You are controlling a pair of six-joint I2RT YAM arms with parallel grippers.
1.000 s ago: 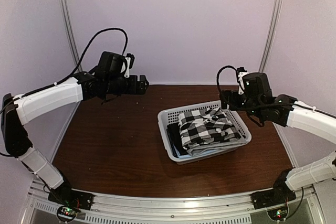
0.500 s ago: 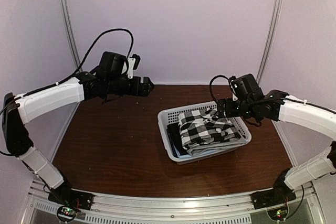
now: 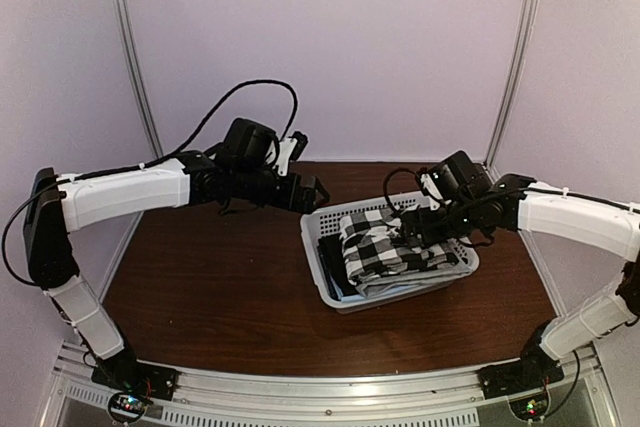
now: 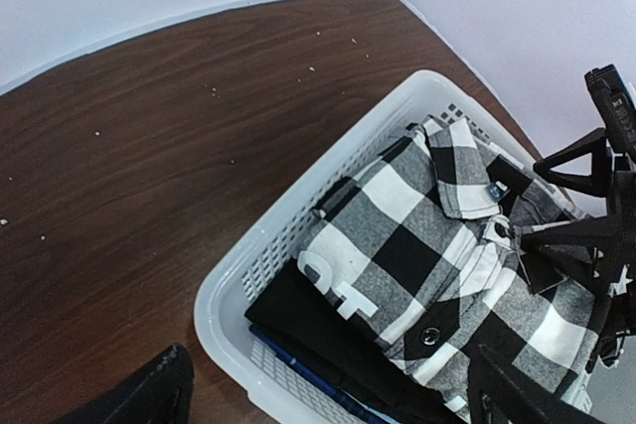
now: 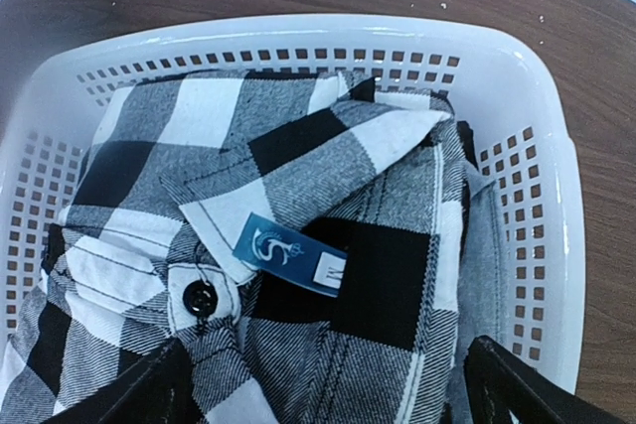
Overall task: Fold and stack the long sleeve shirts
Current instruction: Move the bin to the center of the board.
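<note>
I will grab the checked shirt at its buttoned front below the blue label (image 3: 400, 224) (image 5: 296, 273) with my right gripper next. The collar then stays free for the handover to my left gripper.
The black-and-white checked shirt (image 3: 390, 245) lies crumpled on top of the pile in the white lattice basket (image 3: 318, 237). Its collar, with a blue label and a black button, shows in the right wrist view (image 5: 298, 196). A plain grey shirt (image 5: 489, 245) lies under it in the basket. My left gripper (image 3: 314, 195) is open and empty above the basket's far left corner, and the checked shirt (image 4: 447, 265) shows below it. My right gripper (image 3: 410, 230) is open and empty just above the shirt's collar.
A black garment (image 4: 318, 330) and something blue lie under the checked shirt in the basket (image 4: 234, 280). The brown table (image 3: 210, 277) stretches to the left of and in front of the basket. The walls stand close behind and at both sides.
My left gripper has moved right, from the back left to the basket's far left corner. My right gripper has moved left and down, over the shirt in the basket.
</note>
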